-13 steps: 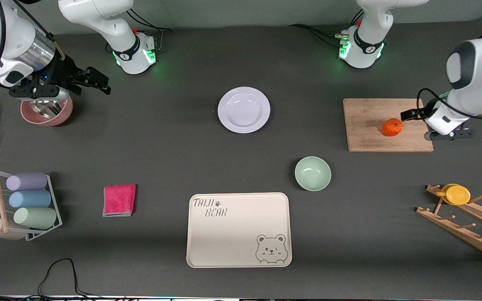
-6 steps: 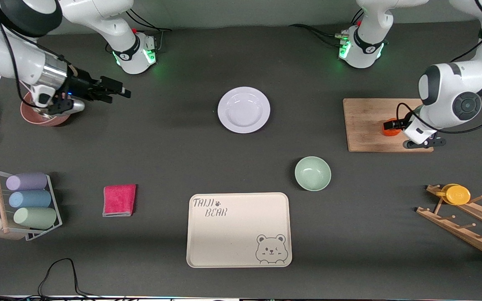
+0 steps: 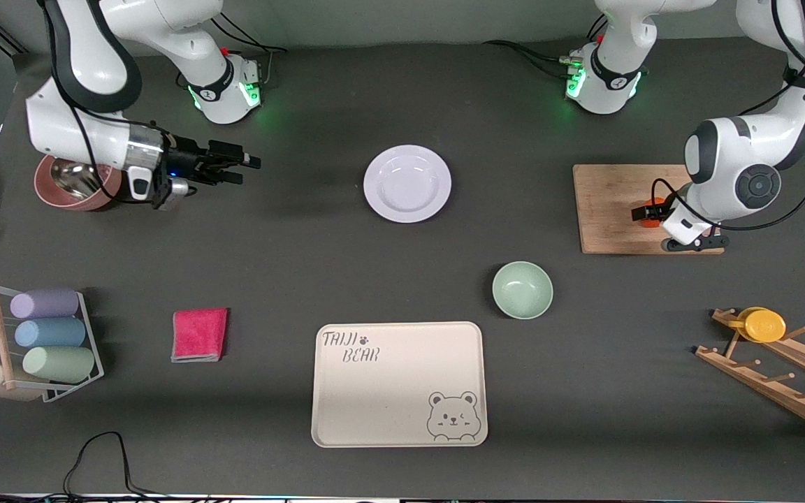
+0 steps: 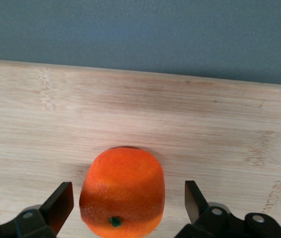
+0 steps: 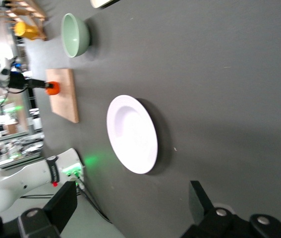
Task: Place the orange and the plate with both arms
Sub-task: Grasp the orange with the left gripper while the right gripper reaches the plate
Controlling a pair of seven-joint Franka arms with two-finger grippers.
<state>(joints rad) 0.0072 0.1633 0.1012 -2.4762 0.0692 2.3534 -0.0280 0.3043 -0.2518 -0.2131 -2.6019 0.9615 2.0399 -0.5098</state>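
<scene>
The orange (image 4: 122, 193) is between my left gripper's fingers on the cutting board (image 4: 219, 129), so my left gripper should close on it now.
The orange (image 3: 648, 214) sits on the wooden cutting board (image 3: 612, 209) toward the left arm's end of the table. My left gripper (image 3: 646, 213) is open around it: in the left wrist view the orange (image 4: 123, 191) lies between the two fingers (image 4: 61, 203), with a gap on each side. The white plate (image 3: 407, 183) lies on the table mid-way between the arms. My right gripper (image 3: 243, 168) is open and empty, above the table between the pink bowl with a steel ladle in it and the plate; its wrist view shows the plate (image 5: 132, 134) some way off.
A pale green bowl (image 3: 522, 289) and a cream bear tray (image 3: 398, 383) lie nearer the camera than the plate. A pink bowl holding a steel ladle (image 3: 77, 183) sits under the right arm. A red cloth (image 3: 199, 334), a cup rack (image 3: 39, 342) and a wooden rack with a yellow mug (image 3: 762, 325) line the near side.
My left gripper has come down and moved onto the orange, fingers now either side of it. My right gripper has swung from near the pink bowl toward the plate.
</scene>
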